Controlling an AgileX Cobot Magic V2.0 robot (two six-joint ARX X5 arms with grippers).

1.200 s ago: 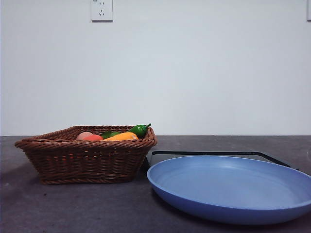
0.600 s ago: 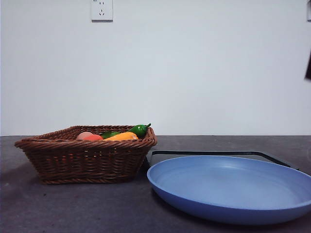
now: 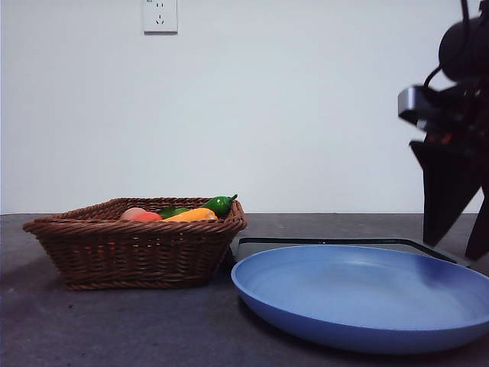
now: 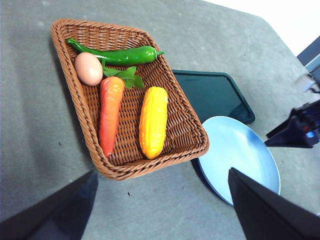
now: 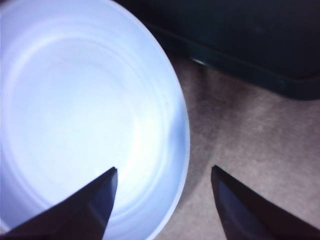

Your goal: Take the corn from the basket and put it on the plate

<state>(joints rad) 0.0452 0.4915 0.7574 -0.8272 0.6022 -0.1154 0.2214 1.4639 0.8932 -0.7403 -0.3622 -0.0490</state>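
Note:
The right gripper grabs the blue plate by its rim (image 3: 475,284) next. That grip then holds the plate ready for the corn (image 3: 191,215).
The corn (image 4: 153,121) lies lengthwise in the brown wicker basket (image 4: 196,148), beside a carrot; in the front view only its orange-yellow top (image 3: 192,215) shows over the basket's rim (image 3: 134,248). The blue plate (image 3: 359,298) sits empty to the basket's right. My right gripper (image 3: 449,251) hangs open just above the plate's right edge (image 5: 75,125), with nothing between its jaws (image 5: 164,168). My left gripper (image 4: 161,171) is open and high above the table, looking down on basket and plate (image 4: 240,155).
In the basket also lie a green pepper (image 4: 120,55), a carrot (image 4: 110,112) and a round pinkish egg (image 4: 88,68). A flat black tray (image 4: 212,95) lies behind the plate, touching the basket's corner. A wall with a socket (image 3: 160,15) stands behind.
A dark arm with its gripper has come in from the right edge and dropped to just above the plate's right side. Basket, corn and plate have not moved.

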